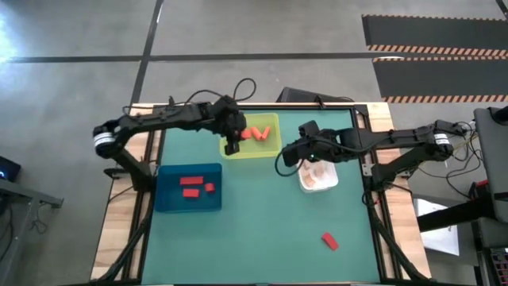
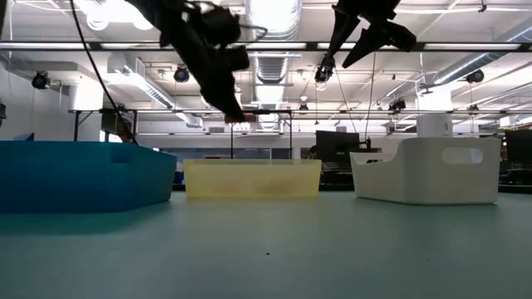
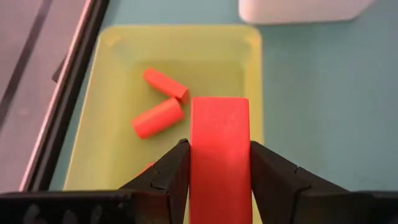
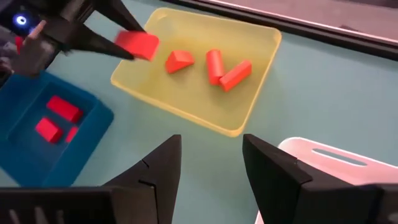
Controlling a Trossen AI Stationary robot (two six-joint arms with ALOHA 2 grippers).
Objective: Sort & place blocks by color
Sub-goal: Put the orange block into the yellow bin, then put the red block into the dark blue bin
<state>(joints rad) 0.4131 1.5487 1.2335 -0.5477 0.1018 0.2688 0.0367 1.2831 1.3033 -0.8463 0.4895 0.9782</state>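
My left gripper should hold the orange bar (image 3: pixel 219 149) until it is lower; it is above the yellow-green tray in the left wrist view and would drop.
My left gripper (image 1: pixel 232 144) hovers over the near-left part of the yellow-green tray (image 1: pixel 268 151), shut on an orange bar block (image 3: pixel 219 134). In the tray lie three orange blocks (image 4: pixel 214 64), two of them showing in the left wrist view (image 3: pixel 158 117). My right gripper (image 4: pixel 211 171) is open and empty, raised above the table between the yellow-green tray and the white tray (image 1: pixel 327 184), which holds pale tan blocks (image 1: pixel 317 173). The blue tray (image 1: pixel 171 199) holds red blocks (image 1: pixel 190 187). One red block (image 1: pixel 329 241) lies on the table near the near-right corner. My left gripper pinches the orange bar block between its two fingers (image 3: pixel 165 177), one on each long side face (image 3: pixel 198 155). The bar lies along the fingers and sticks out past their tips (image 3: pixel 219 109). It is lifted clear above the yellow-green tray (image 3: pixel 118 155), as the right wrist view also shows (image 4: pixel 138 43).
The three trays stand in the far half of the green table: blue at left (image 2: pixel 75 174), yellow-green in the middle (image 2: pixel 252 178), white at right (image 2: pixel 428 170). Open green table surface (image 1: pixel 262 238) lies in the near half, with only the single red block on it.
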